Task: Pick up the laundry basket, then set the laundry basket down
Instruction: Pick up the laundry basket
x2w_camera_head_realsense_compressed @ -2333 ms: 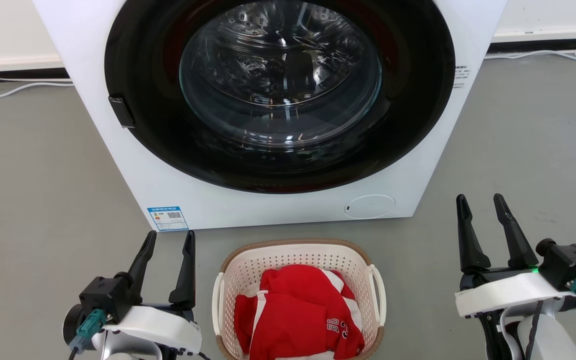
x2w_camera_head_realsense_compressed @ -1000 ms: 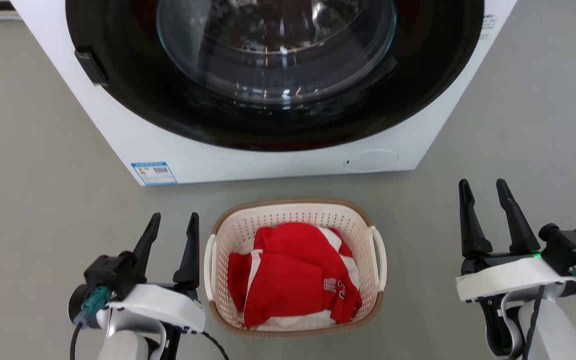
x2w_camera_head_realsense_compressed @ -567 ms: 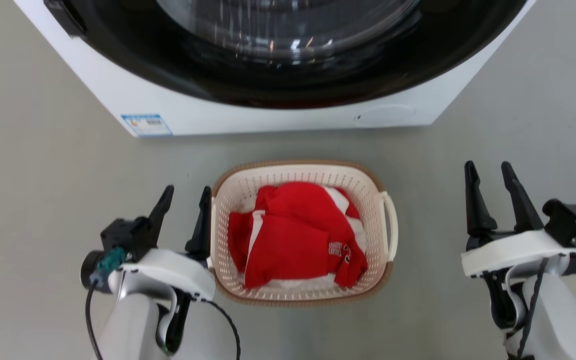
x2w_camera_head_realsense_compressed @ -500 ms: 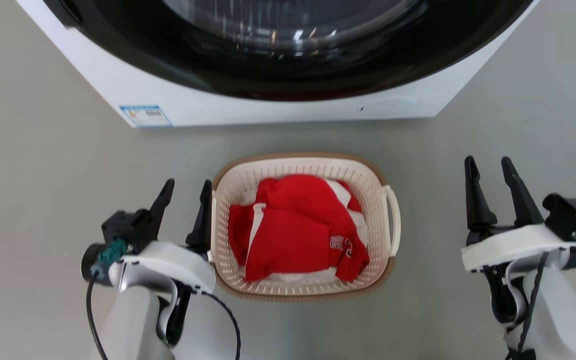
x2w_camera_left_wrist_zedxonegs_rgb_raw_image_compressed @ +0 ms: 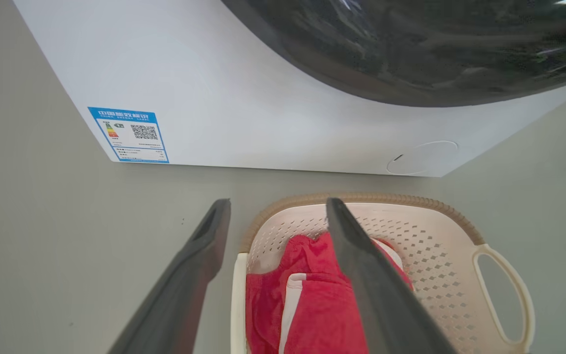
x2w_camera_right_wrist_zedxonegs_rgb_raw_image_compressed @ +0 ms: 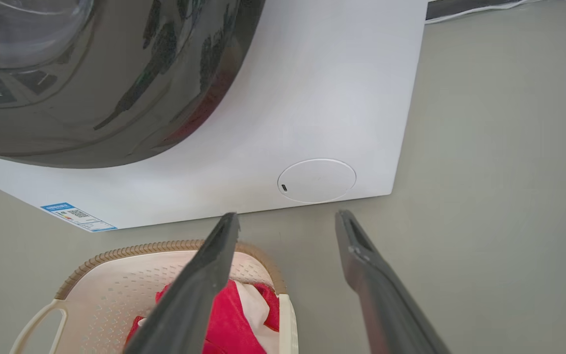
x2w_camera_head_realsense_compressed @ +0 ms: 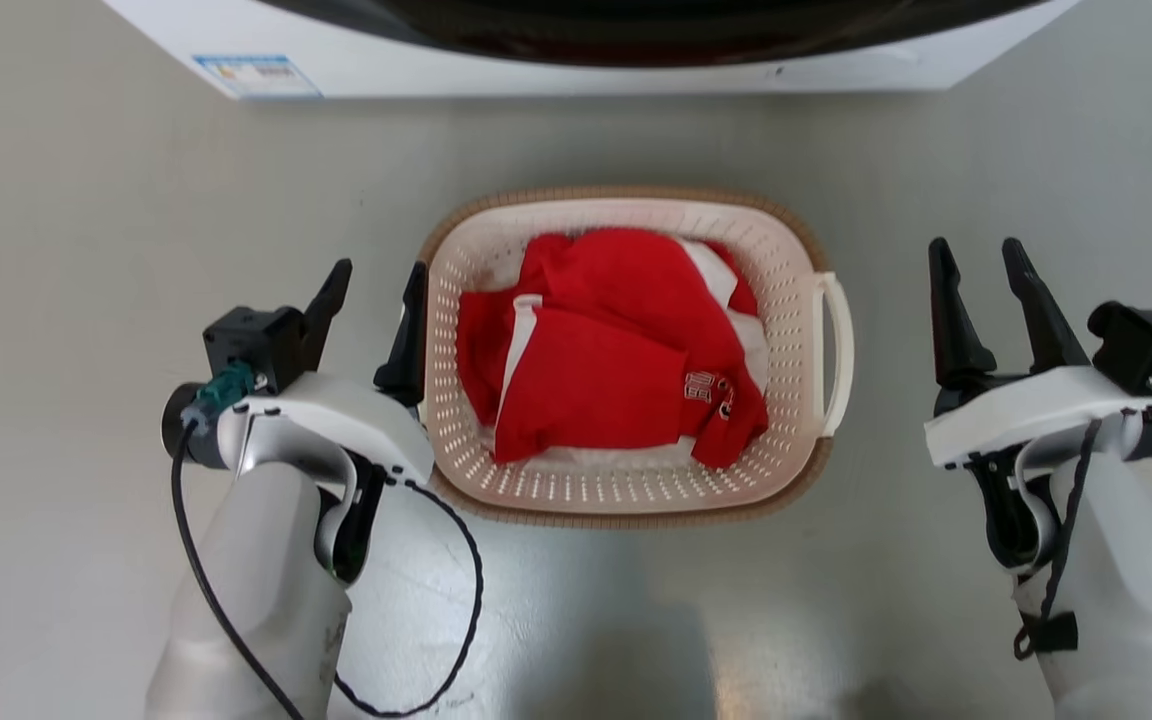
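The laundry basket's broad body is far wider than my gripper's open fingers. My left gripper will grab the basket by its narrow white loop handle [x2w_camera_left_wrist_zedxonegs_rgb_raw_image_compressed: 238, 304] to pick it up.
The laundry basket [x2w_camera_head_realsense_compressed: 636, 512], cream-white with a brown rim, stands on the grey floor with a red and white garment [x2w_camera_head_realsense_compressed: 616, 350] inside. My left gripper [x2w_camera_head_realsense_compressed: 381, 268] is open at its left side. In the left wrist view that gripper [x2w_camera_left_wrist_zedxonegs_rgb_raw_image_compressed: 278, 202] straddles the left rim: the white left handle [x2w_camera_left_wrist_zedxonegs_rgb_raw_image_compressed: 238, 295] lies between the fingers, and the right finger hangs over the garment. My right gripper [x2w_camera_head_realsense_compressed: 976, 248] is open, to the right of the right loop handle [x2w_camera_head_realsense_compressed: 836, 350] with a gap. The right wrist view has this gripper [x2w_camera_right_wrist_zedxonegs_rgb_raw_image_compressed: 288, 215] beside the basket's far right corner.
The white washing machine [x2w_camera_head_realsense_compressed: 576, 70] with its dark round door [x2w_camera_left_wrist_zedxonegs_rgb_raw_image_compressed: 410, 49] stands just beyond the basket, with a strip of floor between them. A white cable [x2w_camera_right_wrist_zedxonegs_rgb_raw_image_compressed: 474, 10] runs along the wall behind it. Grey floor [x2w_camera_head_realsense_compressed: 86, 250] lies open on both sides.
The head camera has tilted down, so the washer slid up the picture and the basket shows larger. My left gripper came down to the basket's left rim. Both grippers stay open.
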### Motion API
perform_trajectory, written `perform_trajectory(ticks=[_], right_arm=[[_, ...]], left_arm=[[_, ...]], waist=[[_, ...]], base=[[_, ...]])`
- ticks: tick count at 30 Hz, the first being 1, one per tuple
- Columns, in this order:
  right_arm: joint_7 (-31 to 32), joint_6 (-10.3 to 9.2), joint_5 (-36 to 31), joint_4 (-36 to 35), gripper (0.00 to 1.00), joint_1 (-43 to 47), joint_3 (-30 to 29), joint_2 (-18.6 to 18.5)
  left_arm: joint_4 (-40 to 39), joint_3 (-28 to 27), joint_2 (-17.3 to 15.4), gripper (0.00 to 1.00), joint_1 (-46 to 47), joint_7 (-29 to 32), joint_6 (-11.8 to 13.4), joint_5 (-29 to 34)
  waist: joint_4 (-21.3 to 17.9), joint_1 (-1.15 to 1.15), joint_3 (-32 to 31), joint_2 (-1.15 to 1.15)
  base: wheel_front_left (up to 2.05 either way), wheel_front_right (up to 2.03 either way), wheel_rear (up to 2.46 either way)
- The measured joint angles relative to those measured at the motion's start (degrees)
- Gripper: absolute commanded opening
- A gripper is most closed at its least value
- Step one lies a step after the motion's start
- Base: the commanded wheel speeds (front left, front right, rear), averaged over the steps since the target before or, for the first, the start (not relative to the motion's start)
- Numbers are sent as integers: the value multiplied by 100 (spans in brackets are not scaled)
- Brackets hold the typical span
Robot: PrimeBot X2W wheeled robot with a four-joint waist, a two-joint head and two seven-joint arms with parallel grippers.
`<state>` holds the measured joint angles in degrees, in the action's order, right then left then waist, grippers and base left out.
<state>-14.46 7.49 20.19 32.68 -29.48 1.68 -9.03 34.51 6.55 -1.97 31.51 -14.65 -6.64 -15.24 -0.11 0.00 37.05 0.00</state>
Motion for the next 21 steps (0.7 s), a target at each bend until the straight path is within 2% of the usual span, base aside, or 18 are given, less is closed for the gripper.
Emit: perform_trajectory(ticks=[10, 21], right_arm=[[-1, -1, 174, 568, 100, -413, 264, -31], [0, 0, 386, 1560, 100, -950, 1004, -101]], left_arm=[[900, 91, 15, 100, 656, 0, -49, -104], [1750, 536, 23, 100, 1137, 0, -52, -538]], waist=[[80, 0, 669, 0], [170, 0, 1121, 0]], base=[[0, 0, 0], [0, 0, 0]])
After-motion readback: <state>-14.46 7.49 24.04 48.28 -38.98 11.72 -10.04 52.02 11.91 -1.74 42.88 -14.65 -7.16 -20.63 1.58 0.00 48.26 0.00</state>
